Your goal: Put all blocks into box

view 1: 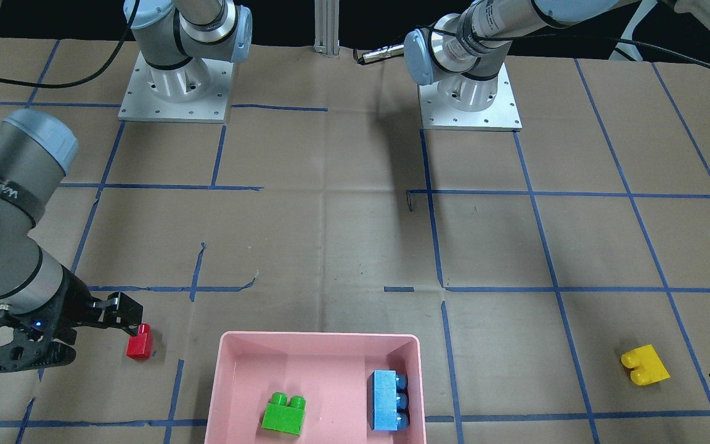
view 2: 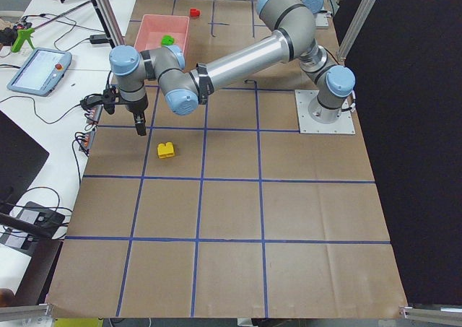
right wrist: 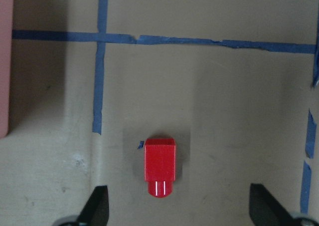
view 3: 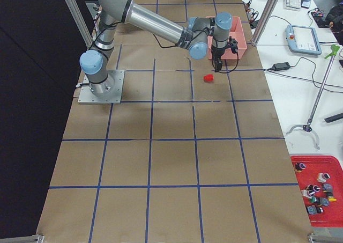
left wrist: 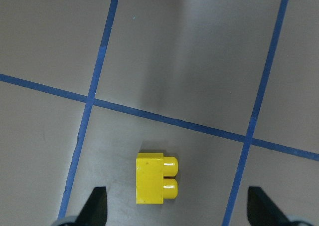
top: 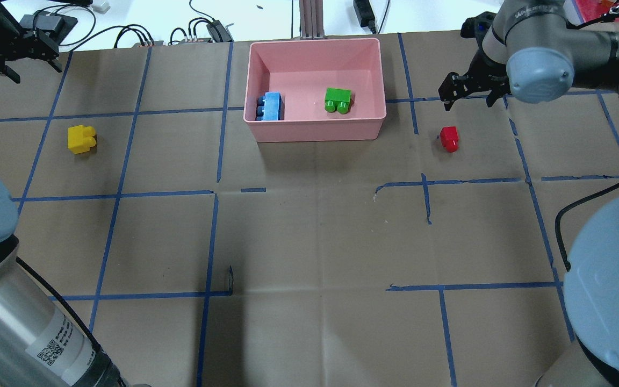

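The yellow block should go into the pink box (view 1: 319,396), so my left gripper should grab the block next, across its studs and flat bottom.
The pink box (top: 315,129) holds the green block (top: 338,100) and the blue block (top: 270,106); both also show in the front view, green (view 1: 284,414) and blue (view 1: 387,399). The red block (top: 449,138) lies on the table right of the box. My right gripper (top: 473,97) hovers just beyond it, open and empty; in its wrist view the red block (right wrist: 160,166) lies between the open fingertips (right wrist: 99,206). The yellow block (top: 81,138) lies far left. My left gripper (top: 30,62) is open above and beyond it; its wrist view shows the yellow block (left wrist: 155,178).
Brown paper with blue tape lines covers the table (top: 309,242). Cables and devices lie past the far edge (top: 143,32). Both arm bases (view 1: 176,92) stand on the robot's side. An aluminium post (top: 309,16) rises behind the box.
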Available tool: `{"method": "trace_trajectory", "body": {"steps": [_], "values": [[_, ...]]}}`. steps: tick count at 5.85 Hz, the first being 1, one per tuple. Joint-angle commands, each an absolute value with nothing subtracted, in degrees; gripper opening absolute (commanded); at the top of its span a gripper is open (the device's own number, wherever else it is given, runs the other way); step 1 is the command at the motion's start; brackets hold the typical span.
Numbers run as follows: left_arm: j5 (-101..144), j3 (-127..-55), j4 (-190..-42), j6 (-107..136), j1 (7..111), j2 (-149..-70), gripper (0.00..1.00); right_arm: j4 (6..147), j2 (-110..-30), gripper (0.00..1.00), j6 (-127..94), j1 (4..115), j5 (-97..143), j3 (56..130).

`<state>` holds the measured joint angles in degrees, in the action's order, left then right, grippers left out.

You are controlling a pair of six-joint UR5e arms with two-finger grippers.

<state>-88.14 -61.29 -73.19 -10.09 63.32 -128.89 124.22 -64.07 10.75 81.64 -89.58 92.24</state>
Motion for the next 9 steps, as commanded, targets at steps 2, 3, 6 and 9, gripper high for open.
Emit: {"method": "trace_trajectory", "body": {"steps": [2,3,6,9], "values": [[-88.15,-74.41,-61.45,-8.26,62.84,-129.64,1.0,137.63,-62.5,1.0,4.07,82.18,-91.76,101.16],[-88.24,-76.53,-60.83,-8.17,62.84,-129.73,0.99,138.07,-60.84,1.0,3.96,83.4,-91.58,100.12],[-88.77,-77.52,-58.45,-8.61,62.58,-131.92,0.99,140.45,-57.22,1.0,4.31,84.11,-91.58,98.17],[-88.86,-80.41,-54.25,-9.22,62.49,-132.62,0.93,142.03,-56.86,0.66,4.39,84.11,-91.84,98.52]]}}
